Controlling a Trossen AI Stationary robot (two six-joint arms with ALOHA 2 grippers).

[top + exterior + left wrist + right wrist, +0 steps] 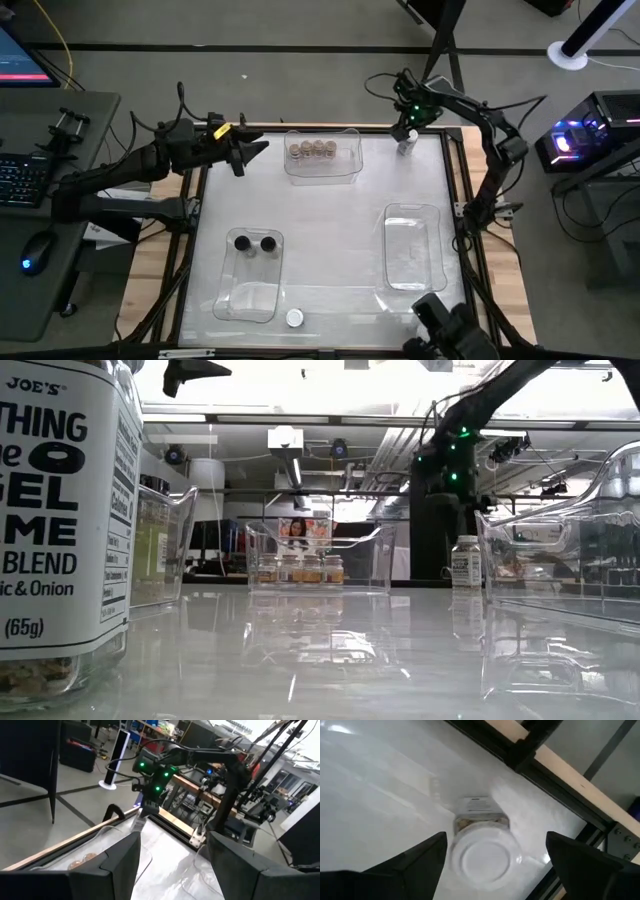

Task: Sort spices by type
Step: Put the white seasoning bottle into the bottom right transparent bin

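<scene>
The white lid is below my right gripper's fingers in the right wrist view, so my right gripper should go lower first and then close on the lid.
A white-lidded spice jar (485, 855) stands upright on its base near the table's far right corner (407, 147). My right gripper (495, 865) hangs over it, pointing down and open, one finger on either side of the lid and apart from it. Several tan-lidded jars (311, 150) stand in the far centre bin (350, 165). Two black-lidded jars (255, 243) stand in the near left bin (250, 295). Another white-lidded jar (294, 318) stands at the near edge. My left gripper (258, 150) waits open, held level above the far left of the table.
A clear bin with nothing in it (413, 245) lies at the right, on the near side of the right gripper. The table's dark frame and wooden rim (560, 765) run close behind the jar. In the low view the near jar (60, 530) fills the left foreground.
</scene>
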